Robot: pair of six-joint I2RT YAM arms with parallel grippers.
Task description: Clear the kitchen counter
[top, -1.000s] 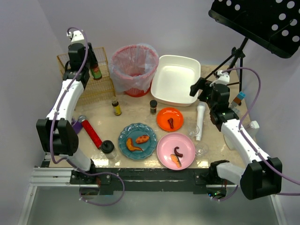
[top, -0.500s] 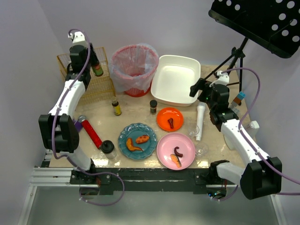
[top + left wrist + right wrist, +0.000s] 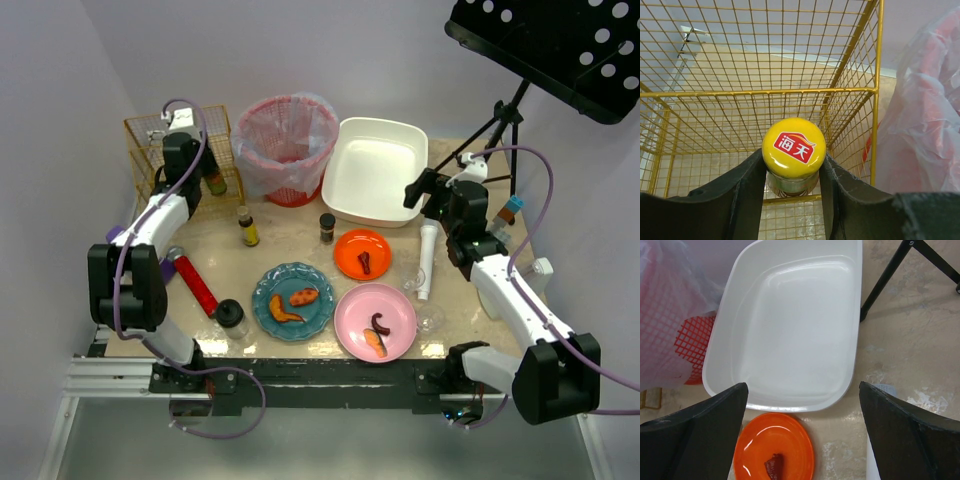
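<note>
The sauce bottle (image 3: 214, 180) stands inside the gold wire basket, its body inside the wires, so the left gripper should open.
The beige kitchen counter (image 3: 290, 235) carries plates, jars and bottles. My left gripper (image 3: 197, 165) (image 3: 792, 160) is shut on the neck of a sauce bottle (image 3: 214, 180) with a yellow cap (image 3: 793, 147). It holds the bottle at the right side of the gold wire basket (image 3: 150, 135) (image 3: 740, 92). Whether the bottle rests on the basket floor I cannot tell. My right gripper (image 3: 425, 190) (image 3: 802, 390) hangs open over the near rim of the white tub (image 3: 375, 170) (image 3: 790, 330) and the orange plate (image 3: 362, 253) (image 3: 774, 450), holding nothing.
A red bin (image 3: 288, 148) with a plastic liner stands between basket and tub. On the counter lie a small bottle (image 3: 248, 228), a dark jar (image 3: 327, 227), a teal plate (image 3: 293, 300), a pink plate (image 3: 375, 321), a red cylinder (image 3: 196, 284), a black-lidded jar (image 3: 232, 318) and a white tube (image 3: 427, 258).
The left arm has carried the sauce bottle down and to the right, lower against the basket. The right arm has not moved.
</note>
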